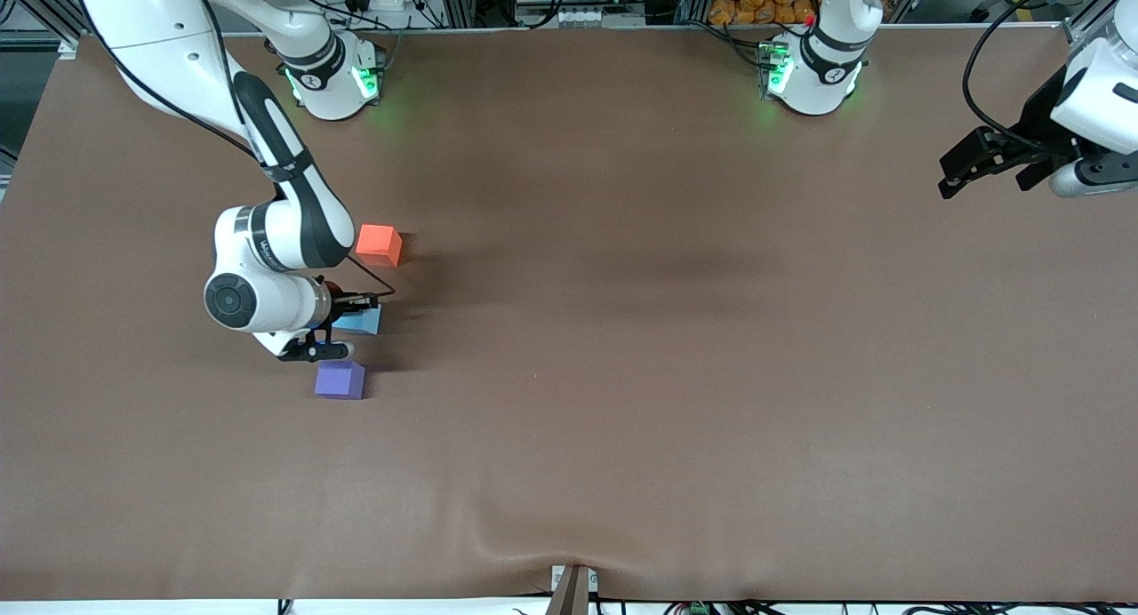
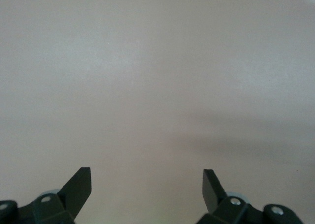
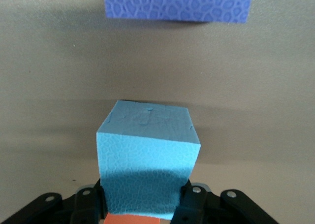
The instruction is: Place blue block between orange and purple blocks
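The sky-blue block's lower edge (image 1: 364,333) (image 3: 153,104) is standing on the tabletop between the orange-red and violet-purple blocks, so my right gripper should now let go of the sky-blue block.
My right gripper (image 1: 345,323) is shut on the light sky-blue block (image 1: 365,320), low at the table between the other two cubes. In the right wrist view the blue block (image 3: 146,155) sits between the fingers of the right gripper (image 3: 143,198). The orange-red block (image 1: 379,243) lies farther from the front camera, and its edge shows in the right wrist view (image 3: 130,220). The violet-purple block (image 1: 340,379) lies nearer the front camera and also shows in the right wrist view (image 3: 177,3). My left gripper (image 1: 987,181) waits open and empty at the left arm's end of the table (image 2: 146,178).
The brown table cover (image 1: 622,348) carries only the three cubes, all toward the right arm's end. The right arm's elbow and wrist (image 1: 267,268) hang over the spot beside the cubes. A small bracket (image 1: 573,588) sits at the table's front edge.
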Robot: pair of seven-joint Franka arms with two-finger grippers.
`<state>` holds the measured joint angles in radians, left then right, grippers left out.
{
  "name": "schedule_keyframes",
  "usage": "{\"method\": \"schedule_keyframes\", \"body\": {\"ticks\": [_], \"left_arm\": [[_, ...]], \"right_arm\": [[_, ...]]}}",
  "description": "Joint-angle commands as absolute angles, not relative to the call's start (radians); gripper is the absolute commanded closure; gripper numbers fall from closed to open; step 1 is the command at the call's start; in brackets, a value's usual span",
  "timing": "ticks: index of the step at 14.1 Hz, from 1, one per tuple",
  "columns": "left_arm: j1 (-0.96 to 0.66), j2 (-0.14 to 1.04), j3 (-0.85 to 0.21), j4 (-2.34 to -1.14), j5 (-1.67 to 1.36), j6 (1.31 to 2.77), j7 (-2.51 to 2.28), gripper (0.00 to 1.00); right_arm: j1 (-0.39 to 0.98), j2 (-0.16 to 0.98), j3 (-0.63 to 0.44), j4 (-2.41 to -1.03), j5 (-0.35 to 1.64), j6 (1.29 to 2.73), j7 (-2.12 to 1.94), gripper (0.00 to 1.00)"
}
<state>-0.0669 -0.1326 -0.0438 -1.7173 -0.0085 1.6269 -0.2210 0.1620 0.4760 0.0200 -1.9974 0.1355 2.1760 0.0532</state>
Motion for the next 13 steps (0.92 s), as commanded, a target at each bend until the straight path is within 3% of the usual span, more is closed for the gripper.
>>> {"method": "schedule_keyframes", "body": {"ticks": [1,2,5,8,13], "left_arm": [[-0.063,-0.153,-0.049,-1.727,-0.026,1.614,-0.229,0.00],[-0.063,-0.152,-0.049,-1.727,-0.026,1.611,-0.229,0.00],[-0.061,-0.152,-0.049,-1.721,-0.026,1.609,-0.229,0.00],[-0.055,-0.155,-0.049,-1.715,-0.026,1.594,-0.229,0.00],[-0.055,-0.153,-0.048,-1.717,-0.025,1.582,-0.224,0.00]], "right_arm": [[0.152,0.457,0.031,-2.033,0.123,2.201,0.037,0.76],[0.143,0.457,0.031,-2.031,0.124,2.201,0.040,0.01],[0.117,0.439,0.034,-1.941,0.133,2.082,0.044,0.00],[0.083,0.440,0.031,-1.676,0.138,1.803,0.054,0.00],[-0.052,0.436,0.035,-1.294,0.172,1.497,0.038,0.00]]}}
